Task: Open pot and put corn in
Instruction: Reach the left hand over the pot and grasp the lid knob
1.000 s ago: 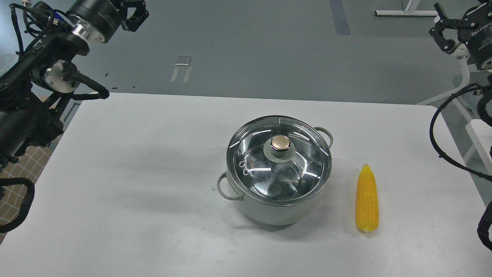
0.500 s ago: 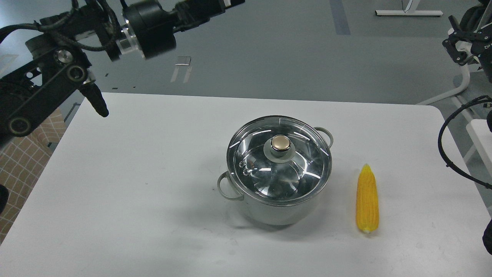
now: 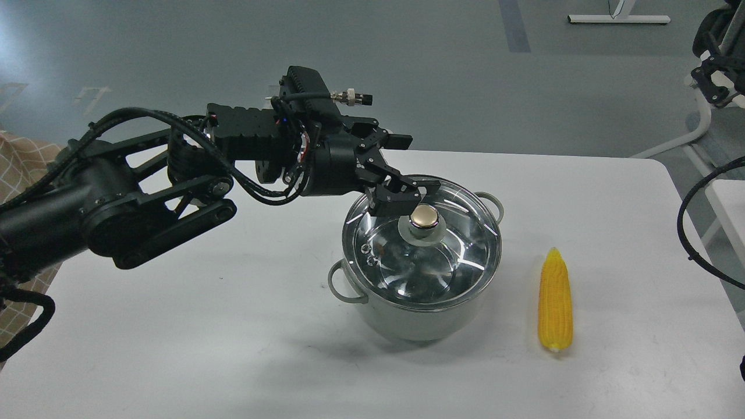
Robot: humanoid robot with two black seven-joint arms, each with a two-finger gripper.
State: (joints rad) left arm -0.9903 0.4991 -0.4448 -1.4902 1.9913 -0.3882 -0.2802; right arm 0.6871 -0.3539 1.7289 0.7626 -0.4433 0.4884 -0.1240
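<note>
My left gripper picks up the glass lid (image 3: 448, 265) by its narrow gold knob (image 3: 424, 217) next, since the lid spans the whole pot, too wide for the gripper's fingers.
The pale grey-green pot (image 3: 401, 323) stands right of the middle of the white table (image 3: 192, 326), with its glass lid (image 3: 448, 265) on it. The lid's gold knob (image 3: 424, 216) is at its centre. My left arm reaches in from the left, and my left gripper (image 3: 407, 196) is open just behind and above the knob, not closed on it. The yellow corn (image 3: 556, 302) lies on the table to the right of the pot, pointed end away from me. Part of my right gripper (image 3: 711, 81) shows dark at the far right edge, well away from the corn.
The pot's two loop handles stick out at the front left (image 3: 343, 288) and back right (image 3: 492, 203). A black cable (image 3: 689, 233) of my right arm hangs past the table's right edge. Grey floor lies beyond the table's far edge.
My left arm has swung down from the upper left, across the table, to the lid knob. My right gripper has drifted further right, toward the edge. The pot, lid and corn have not moved.
</note>
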